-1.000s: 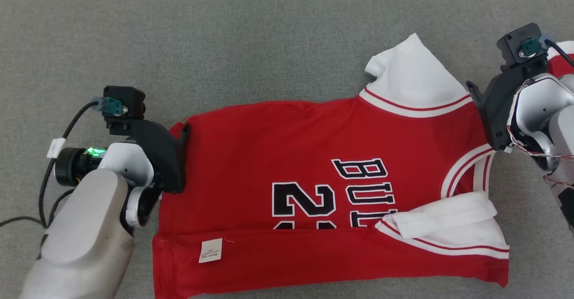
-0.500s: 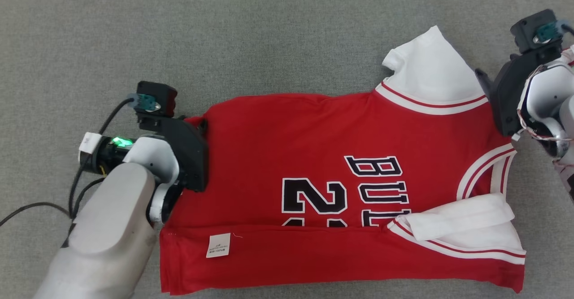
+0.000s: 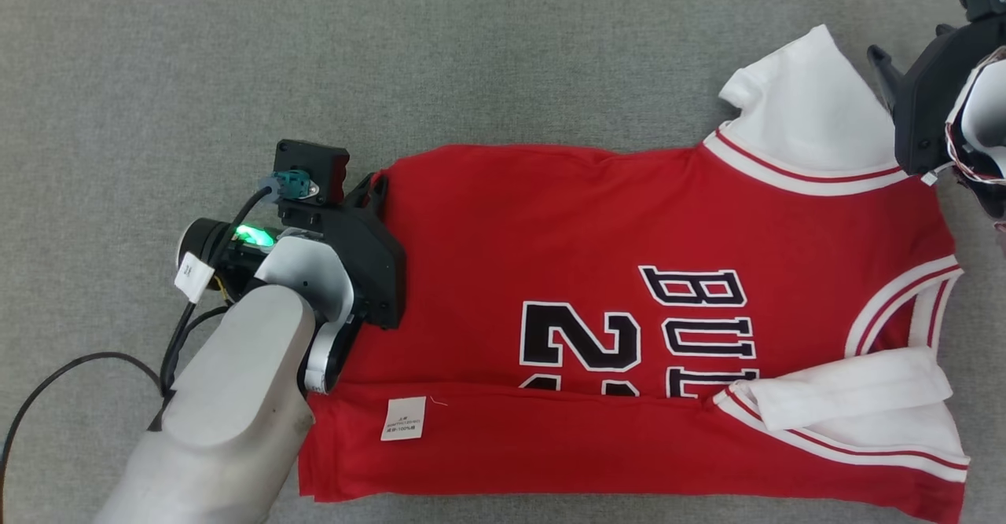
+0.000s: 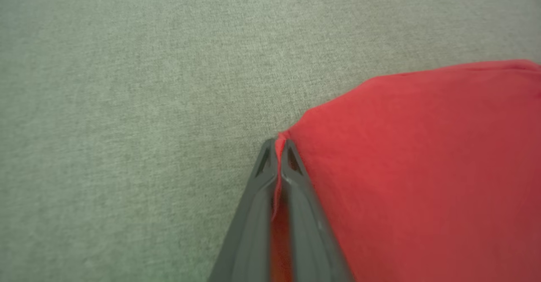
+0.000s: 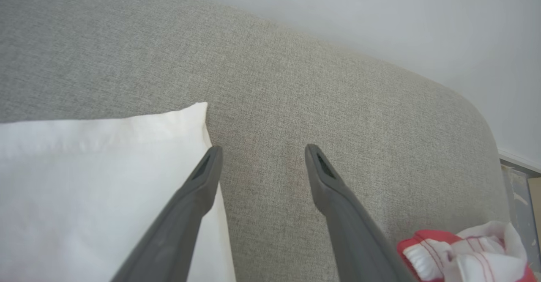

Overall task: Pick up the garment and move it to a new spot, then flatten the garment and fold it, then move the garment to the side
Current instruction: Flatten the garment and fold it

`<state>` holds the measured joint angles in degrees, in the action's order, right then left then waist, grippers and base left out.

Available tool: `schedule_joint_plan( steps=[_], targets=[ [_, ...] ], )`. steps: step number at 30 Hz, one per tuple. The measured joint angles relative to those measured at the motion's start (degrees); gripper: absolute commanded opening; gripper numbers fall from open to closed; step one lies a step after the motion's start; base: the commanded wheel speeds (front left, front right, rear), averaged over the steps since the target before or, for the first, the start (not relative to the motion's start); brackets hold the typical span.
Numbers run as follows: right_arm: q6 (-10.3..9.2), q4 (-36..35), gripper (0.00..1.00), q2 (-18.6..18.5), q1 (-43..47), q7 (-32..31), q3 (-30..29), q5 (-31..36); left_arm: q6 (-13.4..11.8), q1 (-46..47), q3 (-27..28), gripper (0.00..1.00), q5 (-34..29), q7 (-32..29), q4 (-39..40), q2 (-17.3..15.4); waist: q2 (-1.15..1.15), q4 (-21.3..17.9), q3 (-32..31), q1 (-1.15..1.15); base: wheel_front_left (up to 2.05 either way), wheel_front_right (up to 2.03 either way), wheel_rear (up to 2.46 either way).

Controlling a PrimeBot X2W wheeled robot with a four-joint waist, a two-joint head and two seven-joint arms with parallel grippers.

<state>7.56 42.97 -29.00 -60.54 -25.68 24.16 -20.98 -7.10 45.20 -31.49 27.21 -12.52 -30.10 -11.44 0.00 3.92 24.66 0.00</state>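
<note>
Next, my right gripper takes the garment by the loose corner of its far white sleeve, since the garment's near side is already folded in and its far side (image 3: 566,213) still needs to be folded.
The garment (image 3: 613,233) is a red jersey with white sleeves and black lettering, lying mostly flat on the grey cloth surface (image 3: 471,53), its near edge folded over. My left gripper (image 3: 377,188) is at the jersey's far left corner. In the left wrist view the left gripper (image 4: 277,144) is shut on the red hem of the garment (image 4: 422,168), with a sliver of cloth pinched between the fingers. My right gripper (image 3: 882,64) hovers by the white sleeve (image 3: 802,115). The right gripper (image 5: 262,155) is open, one finger over the edge of the sleeve (image 5: 93,189), nothing held.
A second bundle of red and white cloth (image 5: 465,252) lies at the lower right of the right wrist view. The grey surface's rounded far edge (image 5: 422,79) meets a pale wall. A black cable (image 3: 78,367) trails from my left wrist.
My left gripper has closed on the jersey's red corner. The head camera has shifted, so the whole scene sits further right. The right gripper stays open.
</note>
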Motion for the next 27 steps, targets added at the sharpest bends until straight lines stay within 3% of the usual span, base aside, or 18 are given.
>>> schedule_joint_plan(
  steps=[11,12,13,19,27],
  targets=[
    [0.0,4.1,1.0,2.8,-2.2,0.2,0.6,-0.8,0.6,2.4,-0.5,0.0,0.0,2.2,0.8,1.5,0.0,2.0,3.8,0.0,0.0,0.0,0.0],
    [0.0,4.5,0.65,2.8,-2.4,0.2,0.6,-0.8,0.6,2.6,-0.6,0.0,0.0,2.3,0.8,1.6,-0.01,2.1,4.0,0.0,0.0,0.0,0.0],
    [0.0,4.9,0.0,2.8,-2.7,0.1,0.3,-0.8,0.6,2.7,-0.6,0.0,0.0,2.5,0.8,1.6,-0.01,2.2,4.2,0.0,0.0,0.0,0.0],
    [0.01,7.2,0.0,4.0,-2.9,2.4,-1.0,-0.8,0.0,2.9,-0.6,0.0,0.0,4.2,-0.3,1.7,-0.01,1.9,4.1,0.0,0.0,0.0,0.0],
    [0.01,8.9,0.0,4.7,-2.9,14.8,-6.2,3.1,-3.1,2.4,1.3,0.0,-0.3,10.0,-2.7,1.2,0.0,0.9,2.2,0.01,0.0,0.0,0.0]
  ],
)
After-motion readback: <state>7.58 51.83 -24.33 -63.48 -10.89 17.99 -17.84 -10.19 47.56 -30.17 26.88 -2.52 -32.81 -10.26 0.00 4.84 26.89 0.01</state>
